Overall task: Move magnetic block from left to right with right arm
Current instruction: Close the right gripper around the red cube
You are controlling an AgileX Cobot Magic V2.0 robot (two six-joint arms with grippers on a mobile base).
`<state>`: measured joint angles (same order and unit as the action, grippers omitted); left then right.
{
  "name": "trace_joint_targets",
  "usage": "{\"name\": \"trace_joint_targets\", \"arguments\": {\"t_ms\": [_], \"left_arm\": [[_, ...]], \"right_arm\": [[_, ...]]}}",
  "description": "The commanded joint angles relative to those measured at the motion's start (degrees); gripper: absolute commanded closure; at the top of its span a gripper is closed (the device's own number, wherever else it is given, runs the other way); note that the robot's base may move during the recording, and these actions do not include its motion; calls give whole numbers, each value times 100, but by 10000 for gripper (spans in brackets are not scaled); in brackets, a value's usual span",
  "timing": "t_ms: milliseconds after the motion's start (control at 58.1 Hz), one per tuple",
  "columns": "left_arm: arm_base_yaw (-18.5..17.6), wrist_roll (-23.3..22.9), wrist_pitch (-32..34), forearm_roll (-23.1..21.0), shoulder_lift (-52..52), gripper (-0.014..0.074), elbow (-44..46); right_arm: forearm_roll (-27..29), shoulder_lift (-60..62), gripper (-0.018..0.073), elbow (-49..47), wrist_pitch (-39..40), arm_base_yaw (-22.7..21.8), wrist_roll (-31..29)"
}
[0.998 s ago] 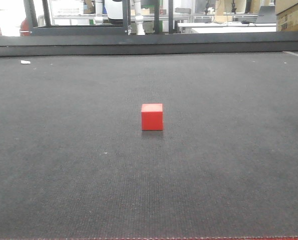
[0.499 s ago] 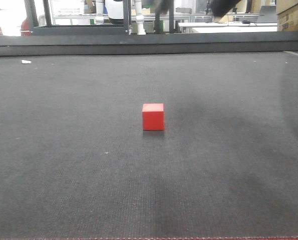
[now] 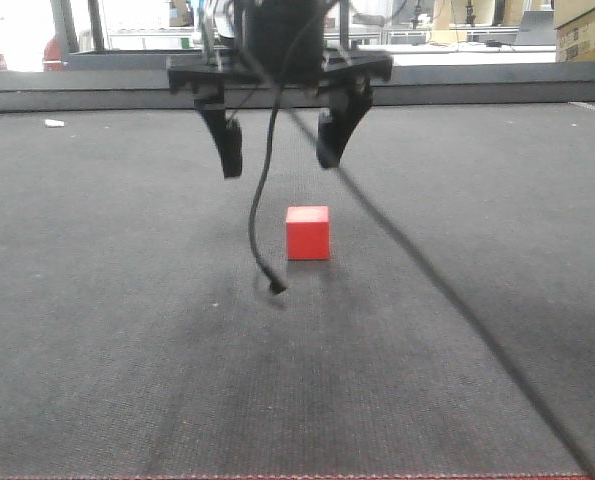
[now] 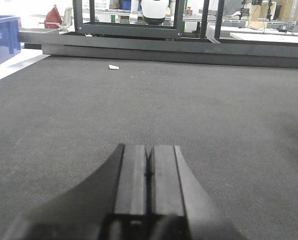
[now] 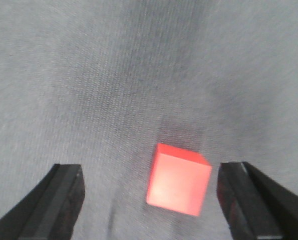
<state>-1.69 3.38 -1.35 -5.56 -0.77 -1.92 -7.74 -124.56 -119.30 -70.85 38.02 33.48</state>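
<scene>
The magnetic block (image 3: 308,233) needs to go off the dark mat (image 3: 457,230). My right gripper should next grip the block by its opposite sides to carry it.
The magnetic block (image 3: 308,233), a small bright-red cube, rests on the dark mat near the centre. My right gripper (image 3: 279,150) hangs open above and a little behind it, jaws spread wide and pointing down. A thin black cable (image 3: 262,200) dangles from it to the left of the cube. In the right wrist view the magnetic block (image 5: 178,179) lies between the two spread fingers (image 5: 56,205), nearer the right one, untouched. My left gripper (image 4: 149,170) is shut, its pads pressed together with nothing between them, held level well above the bare mat.
A raised dark ledge (image 3: 477,85) runs along the mat's far edge, with metal frames and benches behind. A small white scrap (image 3: 51,124) lies at the far left. A cardboard box (image 3: 584,30) stands at the far right. A blue bin (image 4: 1,37) sits left.
My right gripper has come down into the front view from the top, open, and now hangs over the cube. The cube has not moved.
</scene>
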Motion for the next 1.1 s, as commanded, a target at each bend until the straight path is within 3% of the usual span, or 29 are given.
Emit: {"name": "trace_joint_targets", "arguments": {"t_ms": [0, 482, 1084], "left_arm": [[-41, -40, 458, -26, -66, 722, -45], [-41, -40, 458, -26, -66, 722, -45], [-41, -40, 458, -26, -66, 722, -45]], "right_arm": [[-162, 350, -74, -74, -550, -9, 203], [47, 362, -74, 749, -188, -105, 486], [352, 183, -74, 751, 534, -273, 486]]}}
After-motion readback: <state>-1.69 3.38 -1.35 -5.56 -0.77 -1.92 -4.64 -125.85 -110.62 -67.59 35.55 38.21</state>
